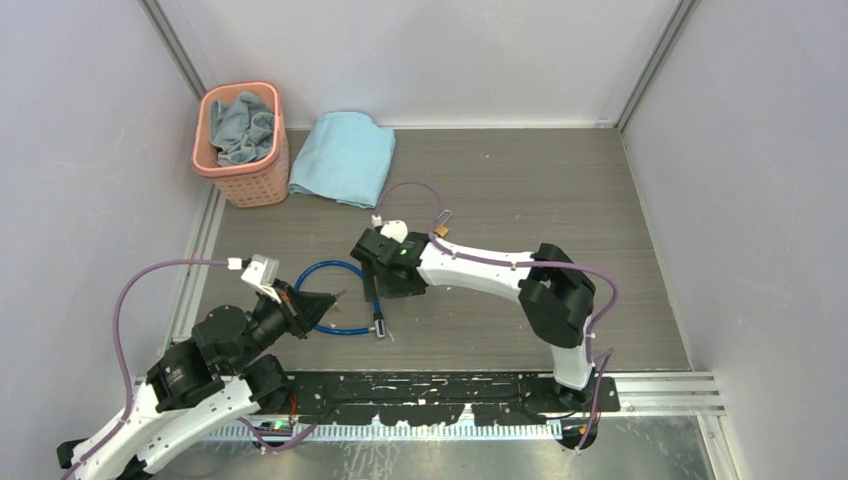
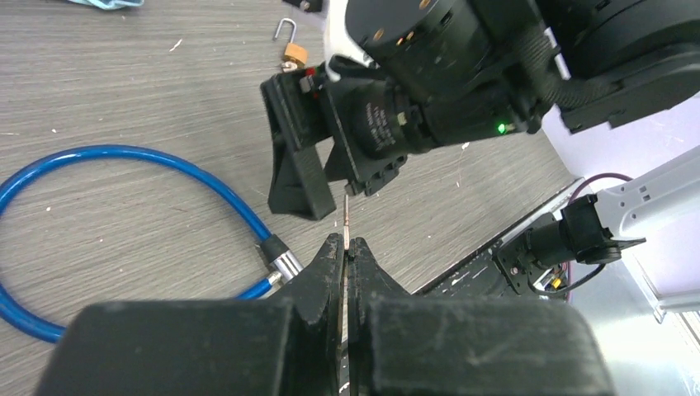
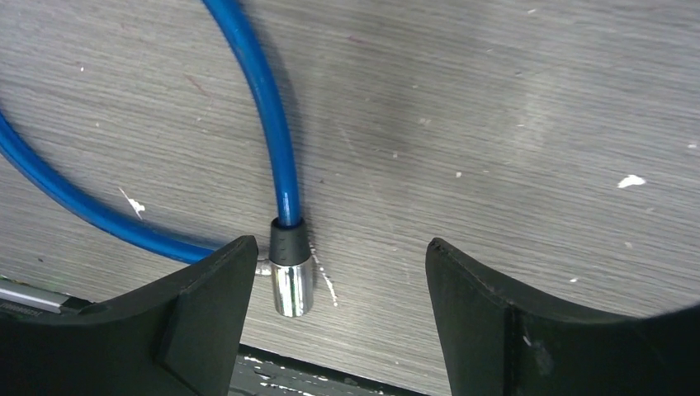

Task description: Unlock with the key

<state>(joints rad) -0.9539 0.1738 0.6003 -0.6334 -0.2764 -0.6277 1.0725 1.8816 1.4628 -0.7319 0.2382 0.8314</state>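
Observation:
The blue cable's silver metal end should stay free for the key (image 2: 347,216) to unlock. My right gripper will grab the cable by its black collar next.
My left gripper (image 2: 347,243) is shut on the key (image 2: 347,216), a thin silvery strip seen edge-on that sticks out past the fingertips. In the top view this gripper (image 1: 330,300) is over the blue cable (image 1: 322,268) loop. My right gripper (image 3: 341,247) is open just above the table, with the cable's silver metal end (image 3: 292,285) between its fingers, close to the left one. In the top view the right gripper (image 1: 388,285) hovers over the cable's right side. The small brass padlock (image 1: 441,229) lies apart behind the right arm, and also shows in the left wrist view (image 2: 290,52).
A pink basket (image 1: 232,178) holding a grey-blue cloth stands at the back left. A folded light blue towel (image 1: 345,157) lies beside it. The black base plate (image 1: 440,390) runs along the near edge. Grey walls enclose the table.

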